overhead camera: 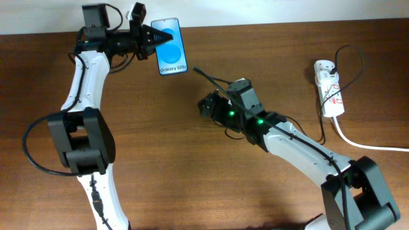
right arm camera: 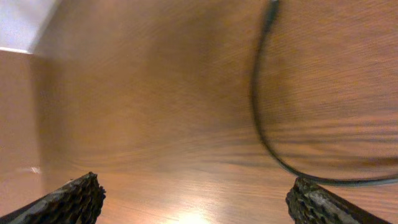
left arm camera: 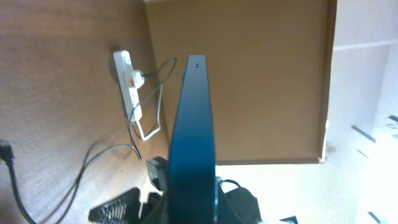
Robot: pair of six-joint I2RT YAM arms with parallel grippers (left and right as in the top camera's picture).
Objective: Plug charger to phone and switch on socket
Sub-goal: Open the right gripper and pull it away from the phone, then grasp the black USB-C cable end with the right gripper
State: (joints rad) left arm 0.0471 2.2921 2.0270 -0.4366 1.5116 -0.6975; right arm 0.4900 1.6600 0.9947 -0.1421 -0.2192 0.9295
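Note:
I will grab the charger's plug just behind its tip with my right gripper next, so the plug's tip stays free to plug into the phone [overhead camera: 170,46].
The phone [overhead camera: 170,46], with its blue screen reading "Galaxy S25+", is at the back left, held in my shut left gripper [overhead camera: 150,38]. In the left wrist view the phone [left arm camera: 194,118] shows edge-on between the fingers [left arm camera: 186,210]. The charger, a thin black cable [overhead camera: 214,79], has its plug tip [overhead camera: 195,69] lying on the table right of the phone. My right gripper [overhead camera: 208,105] is open and empty just above the cable. In the right wrist view the cable [right arm camera: 260,124] curves past the right finger of the gripper [right arm camera: 196,202]. The white socket strip [overhead camera: 329,86] lies at the right.
The socket's thick white cord [overhead camera: 367,145] runs off the right edge. The brown wooden table [overhead camera: 192,179] ends at a pale wall at the back. The socket [left arm camera: 127,84] and black cable [left arm camera: 93,162] also show in the left wrist view.

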